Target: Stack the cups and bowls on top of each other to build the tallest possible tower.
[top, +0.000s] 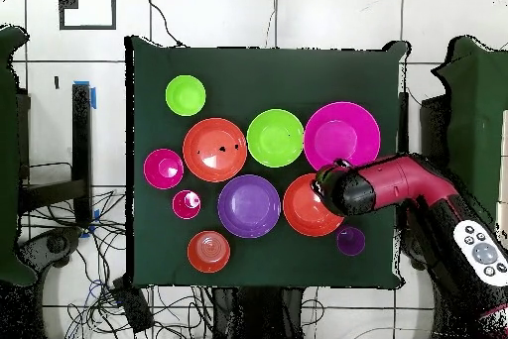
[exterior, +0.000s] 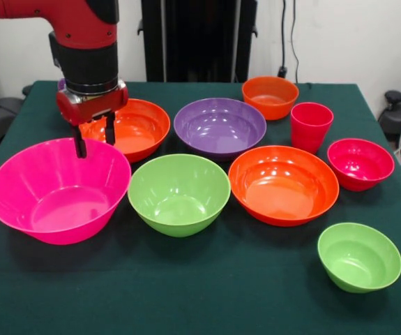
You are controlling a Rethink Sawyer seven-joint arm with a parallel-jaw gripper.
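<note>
My gripper takes hold of the big hot pink bowl [exterior: 57, 192] by its rim [exterior: 61, 139] next, to begin the tallest tower.
My gripper [exterior: 94, 142] hangs open between the far rim of the big hot pink bowl [exterior: 57, 192] [top: 342, 135] and an orange bowl [exterior: 141, 125] [top: 303, 211]. One fingertip [exterior: 80, 148] shows against the pink bowl's inside and the other stands over the orange one; nothing is held. Seen from above, the arm's head hides the gripper. A purple bowl [exterior: 220, 128], a lime green bowl [exterior: 179, 194], a wide orange bowl [exterior: 284, 185] and a red-pink cup [exterior: 310, 125] stand singly. The purple cup [top: 349, 241] sits beside the arm. No tower shows.
A small orange bowl [exterior: 270, 96] is at the back. A small red-pink bowl [exterior: 360, 164] and a small lime green bowl [exterior: 359, 257] sit toward the right. The dark green tablecloth [exterior: 207, 293] is bare along the front edge. Cables lie on the floor around the table.
</note>
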